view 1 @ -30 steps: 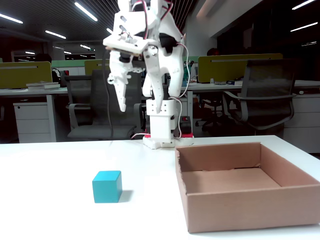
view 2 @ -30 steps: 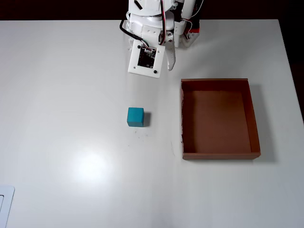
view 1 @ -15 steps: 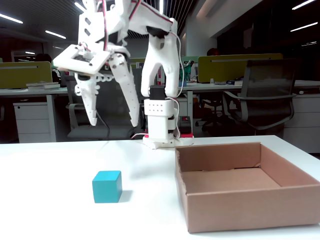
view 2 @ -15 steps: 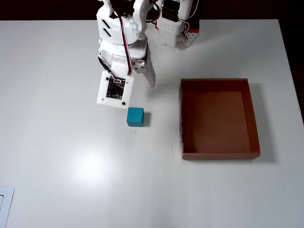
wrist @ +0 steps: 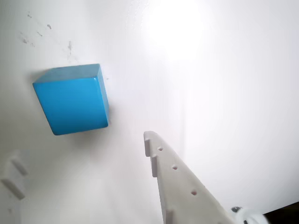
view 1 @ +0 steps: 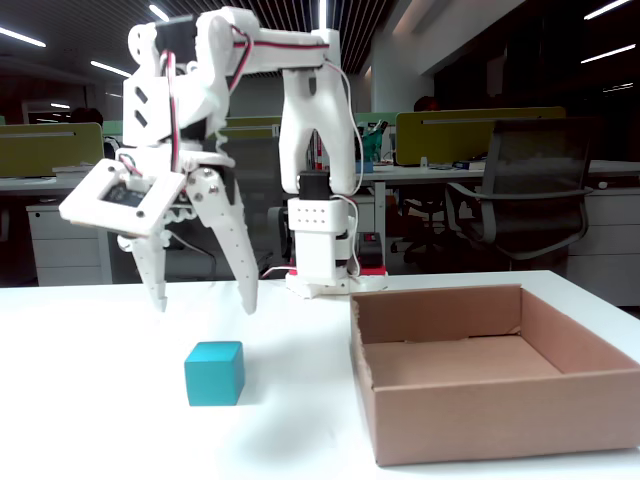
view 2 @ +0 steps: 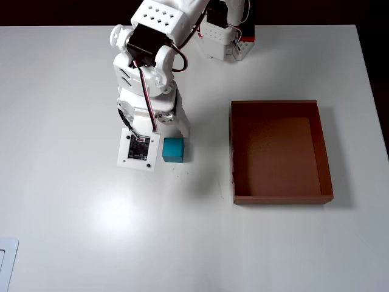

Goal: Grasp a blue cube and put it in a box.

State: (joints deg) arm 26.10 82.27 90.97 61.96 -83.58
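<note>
I should next grab the blue cube [view 1: 214, 372] by its two opposite sides with my gripper, to put the cube in the box.
The blue cube [view 1: 214, 372] sits on the white table, left of the box [view 1: 500, 425] in the fixed view and a short gap from it. My gripper [view 1: 205, 307] hangs open just above the cube, its two white fingers spread wider than the cube and empty. In the wrist view the cube [wrist: 74, 100] lies at upper left, with one finger [wrist: 173, 177] to its lower right and the gripper [wrist: 81, 151] not touching it. In the overhead view the cube [view 2: 173, 149] shows beside the wrist camera board, and the brown cardboard box [view 2: 276, 198] lies empty to the right.
The arm's base [view 2: 225, 36] stands at the table's far edge. A white flat object [view 2: 6, 261] lies at the overhead view's bottom left corner. Office desks and a chair [view 1: 520, 210] stand behind the table.
</note>
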